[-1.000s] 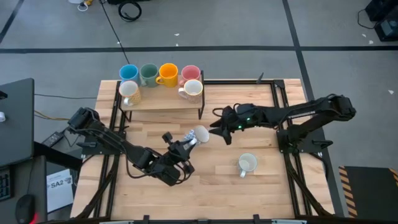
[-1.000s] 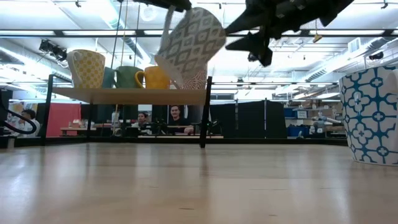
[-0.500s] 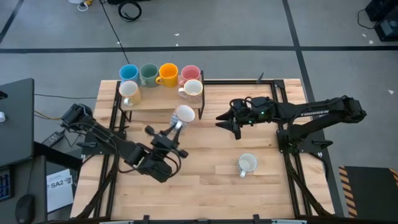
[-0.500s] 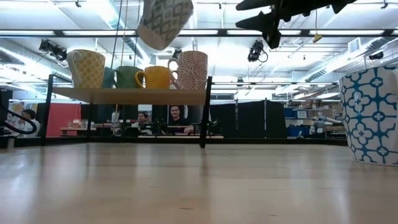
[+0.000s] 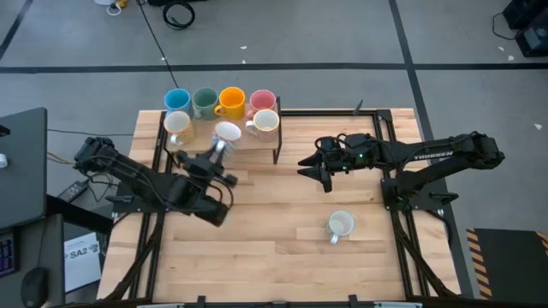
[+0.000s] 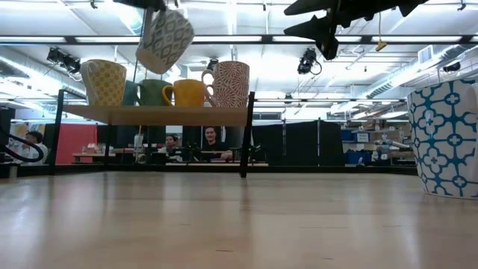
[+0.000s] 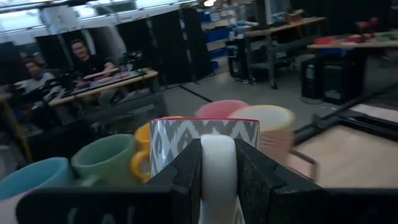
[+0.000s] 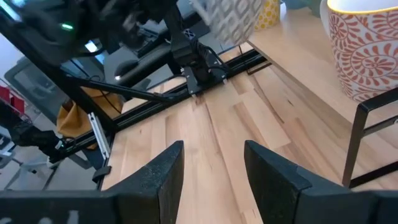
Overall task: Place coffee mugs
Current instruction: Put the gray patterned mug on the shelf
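Note:
The grey-patterned white mug is still above the shelf, so my left gripper should lower it about 9 cm and move it about 10 cm across, toward the yellow-patterned mug, before opening, or it would fall.
My left gripper [image 5: 217, 151] is shut on a white mug with a grey diamond pattern [image 5: 227, 133], held high above the front of the wooden shelf [image 5: 248, 141]; the low view shows the mug [image 6: 164, 39] above the shelf board. On the shelf stand blue [image 5: 177, 99], green [image 5: 205, 101], orange-yellow [image 5: 231, 100] and pink [image 5: 262, 101] mugs in the back row. A yellow-patterned one [image 5: 177, 124] and a red-patterned one [image 5: 265, 122] stand in front. A blue-patterned white mug [image 5: 341, 225] rests on its base on the table. My right gripper [image 5: 310, 167] hangs open over the table's middle right. My left gripper pinches the grey-patterned mug's white handle [image 7: 217, 163] between its two fingers [image 7: 183, 177], one on each side of the loop. The fingers come roughly level from the table's near side. The mug is lifted clear, mouth up and slightly tilted, between the two front-row mugs.
The shelf stands on black legs [image 6: 245, 134] at the table's far left. Black rails [image 5: 384, 145] run along both table sides. Bare wood lies between the shelf and the blue-patterned mug [image 6: 447, 138]. People sit at desks [image 6: 213, 142] in the room beyond.
My left gripper has carried the grey-patterned mug from the table's middle toward the far-left shelf, raising it and bringing it from strongly tilted to nearly upright above the shelf's front row. My right gripper drew back toward the table's right edge, then stayed still.

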